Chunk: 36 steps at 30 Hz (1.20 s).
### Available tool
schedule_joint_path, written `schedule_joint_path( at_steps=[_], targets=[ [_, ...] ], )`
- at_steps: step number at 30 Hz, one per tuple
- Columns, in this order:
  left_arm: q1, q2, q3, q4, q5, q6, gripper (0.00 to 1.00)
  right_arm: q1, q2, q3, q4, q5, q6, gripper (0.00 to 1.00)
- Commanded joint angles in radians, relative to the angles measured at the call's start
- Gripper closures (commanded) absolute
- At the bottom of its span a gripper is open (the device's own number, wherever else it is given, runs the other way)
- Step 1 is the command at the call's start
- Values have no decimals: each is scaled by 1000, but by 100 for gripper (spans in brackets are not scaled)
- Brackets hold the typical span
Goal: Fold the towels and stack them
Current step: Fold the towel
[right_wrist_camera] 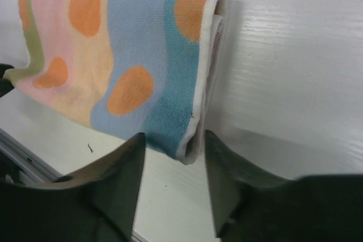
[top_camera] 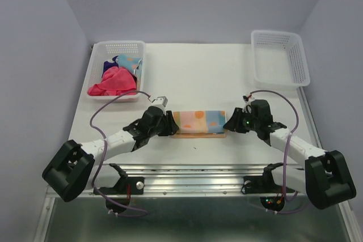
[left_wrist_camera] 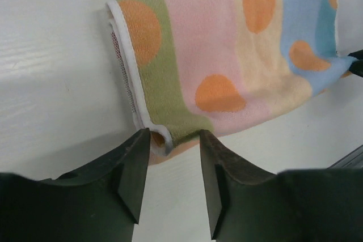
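Observation:
I will next take hold of the middle of the folded towel's blue right edge with my right gripper, layers together, so the towel stays folded for stacking.
A folded towel [top_camera: 198,123] with pastel stripes and orange blotches lies flat in the middle of the table. My left gripper [top_camera: 170,124] sits at its left end and my right gripper [top_camera: 228,123] at its right end. In the left wrist view the towel [left_wrist_camera: 227,55] has its near corner just between the tips of the left gripper [left_wrist_camera: 173,140], whose jaws stand apart without pinching it. The right wrist view shows the towel [right_wrist_camera: 130,49] with its blue corner hanging between the spread tips of the right gripper [right_wrist_camera: 174,140]. A pink towel [top_camera: 113,83] and a dark purple towel [top_camera: 108,67] lie crumpled in a basket.
A white mesh basket [top_camera: 97,55] at the back left holds the crumpled cloths, including a blue and orange patterned one [top_camera: 129,62]. A second white mesh basket [top_camera: 281,58] stands at the back right. A metal rail [top_camera: 193,171] runs along the near table edge.

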Motion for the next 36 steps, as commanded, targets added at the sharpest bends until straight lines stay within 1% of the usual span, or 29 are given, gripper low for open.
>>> schedule_joint_path(
  at_steps=[1,2,3,4,5,6,7,9,10,12,15,20,22,23,27,29,33,35,36],
  targets=[
    [-18,-109,-32,-57,-15,-35,42,4,-56,-25,-14,-23,-2,38],
    [-19,-127,-35,-77,-18,-42,26,4,-80,-26,-30,-40,-2,31],
    [-22,-167,-41,-87,-17,-49,19,4,-94,-29,-38,-45,1,23],
    [-24,-187,-44,-106,-20,-60,8,4,-114,-29,-61,-45,7,20],
    [-24,-207,-46,-115,-20,-63,1,4,-149,-28,-72,-42,11,7],
    [-25,-224,-47,-123,-20,-66,1,4,-171,-28,-80,-36,16,1],
    [-25,-259,-47,-130,-26,-71,1,4,-189,-25,-87,-28,30,0],
    [-25,-287,-46,-155,-38,-75,1,4,-237,-9,-123,26,41,0],
    [-25,-305,-40,-161,-77,-77,1,4,-244,10,-135,41,47,0],
    [-25,-315,-26,-178,-104,-78,1,4,-243,35,-178,81,45,0],
    [-25,-301,6,-204,-161,-77,1,6,-205,90,-216,129,42,0],
    [-25,-270,51,-233,-237,-86,1,24,-59,152,-230,236,65,0],
    [-25,-276,56,-233,-251,-80,1,53,-22,181,-225,271,76,1],
    [-25,-278,56,-233,-259,-75,1,67,-1,191,-227,318,80,1],
    [-25,-284,53,-233,-265,-65,1,144,129,248,-227,397,91,10],
    [-25,-287,48,-255,-268,-63,1,176,175,265,-219,434,109,17],
    [-25,-295,37,-261,-274,-59,1,210,226,276,-225,474,131,30],
    [-24,-298,36,-264,-277,-57,1,219,263,281,-227,486,137,33],
    [-24,-298,34,-264,-277,-55,1,227,274,284,-227,491,139,37]
  ],
)
